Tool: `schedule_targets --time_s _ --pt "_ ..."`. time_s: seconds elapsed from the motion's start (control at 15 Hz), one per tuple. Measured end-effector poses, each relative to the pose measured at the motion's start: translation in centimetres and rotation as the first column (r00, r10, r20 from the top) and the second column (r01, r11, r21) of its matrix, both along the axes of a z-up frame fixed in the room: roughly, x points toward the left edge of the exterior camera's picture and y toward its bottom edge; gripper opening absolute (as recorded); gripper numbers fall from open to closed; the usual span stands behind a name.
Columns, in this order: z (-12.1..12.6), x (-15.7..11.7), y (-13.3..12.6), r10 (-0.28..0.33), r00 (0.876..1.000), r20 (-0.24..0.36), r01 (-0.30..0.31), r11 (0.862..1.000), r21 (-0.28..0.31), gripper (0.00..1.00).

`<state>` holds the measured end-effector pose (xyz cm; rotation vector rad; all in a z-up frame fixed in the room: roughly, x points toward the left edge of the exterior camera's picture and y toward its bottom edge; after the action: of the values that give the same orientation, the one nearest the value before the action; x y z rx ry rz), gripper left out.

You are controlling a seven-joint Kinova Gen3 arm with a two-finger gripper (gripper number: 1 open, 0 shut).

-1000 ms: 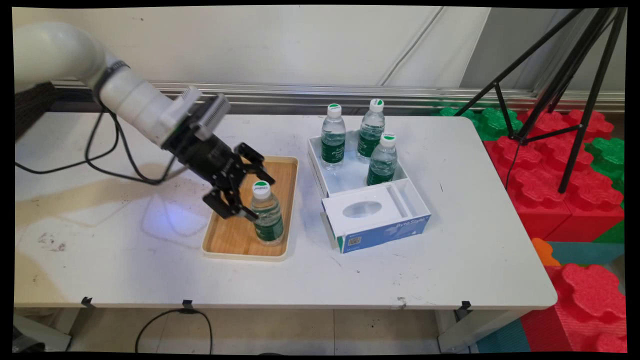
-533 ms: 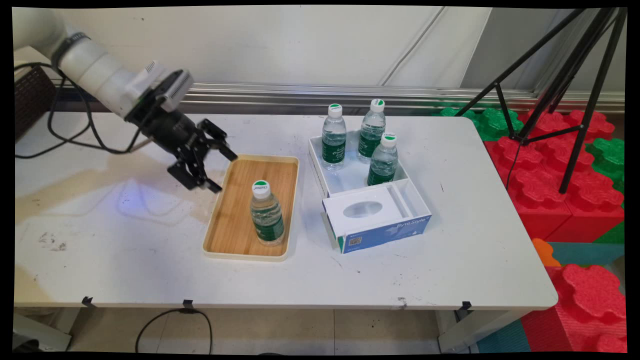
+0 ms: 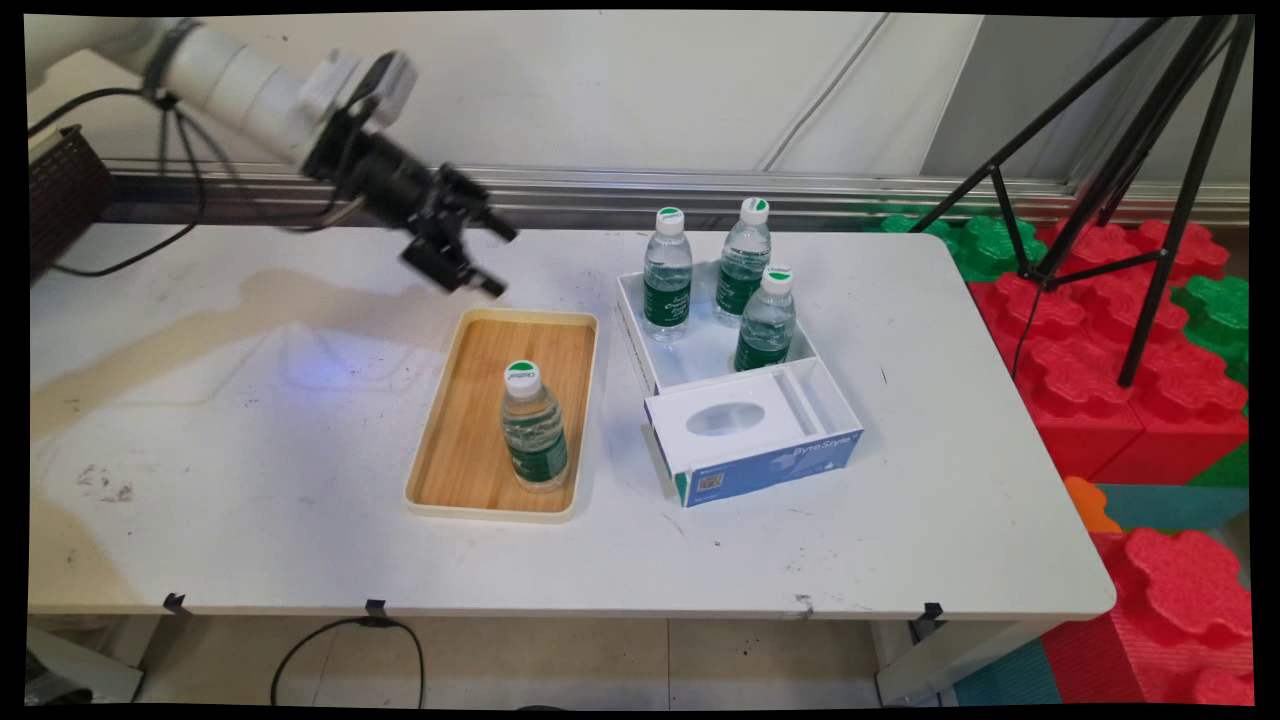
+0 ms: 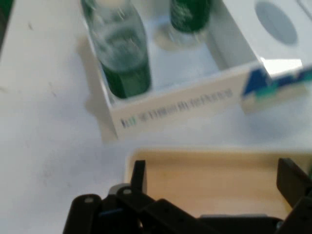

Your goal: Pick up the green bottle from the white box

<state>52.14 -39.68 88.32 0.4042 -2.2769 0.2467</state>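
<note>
The robot's gripper needs to grab the clear water bottle next by its upper body below the cap (image 3: 668,262), so it can lift the bottle out of the white box.
My gripper (image 3: 497,262) hangs open and empty above the table, just past the far left corner of the wooden tray (image 3: 470,440). One water bottle (image 3: 533,425) with a green label stands upright in the tray's near right part, well clear of the fingers. In the hand view the gripper (image 4: 214,178) is spread wide over the tray's (image 4: 204,168) edge, and beyond it stands the white box (image 4: 170,113) with a bottle (image 4: 122,53) inside.
The white box (image 3: 636,330) right of the tray holds three upright bottles (image 3: 666,275); its blue-sided lid part (image 3: 770,460) lies at its near end. A black tripod (image 3: 1120,170) and red and green foam blocks (image 3: 1100,330) stand off the table's right edge.
The gripper backed away from the bottle on the tray, rose, and swung to the far side toward the tray's back left corner. The bottle stays upright where it was.
</note>
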Motion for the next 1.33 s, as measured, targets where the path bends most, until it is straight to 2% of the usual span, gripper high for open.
schedule_targets --time_s 0.2,0.47,0.67,1.0,1.33 --pt "0.1 -2.8 -3.9 0.025 0.998 -0.065 -0.025 1.0 -0.012 1.0" --pt "-0.9 -6.5 -7.9 0.03 0.995 -0.093 -0.032 0.999 -0.021 1.0" --pt "-2.3 -9.4 -10.6 0.021 0.996 -0.089 -0.023 0.999 -0.028 1.0" --pt "-4.3 -12.1 -13.1 0.019 0.997 -0.081 -0.021 1.0 -0.021 1.0" --pt "-5.9 -13.4 -14.4 0.017 0.998 -0.063 -0.017 1.0 0.0 1.0"
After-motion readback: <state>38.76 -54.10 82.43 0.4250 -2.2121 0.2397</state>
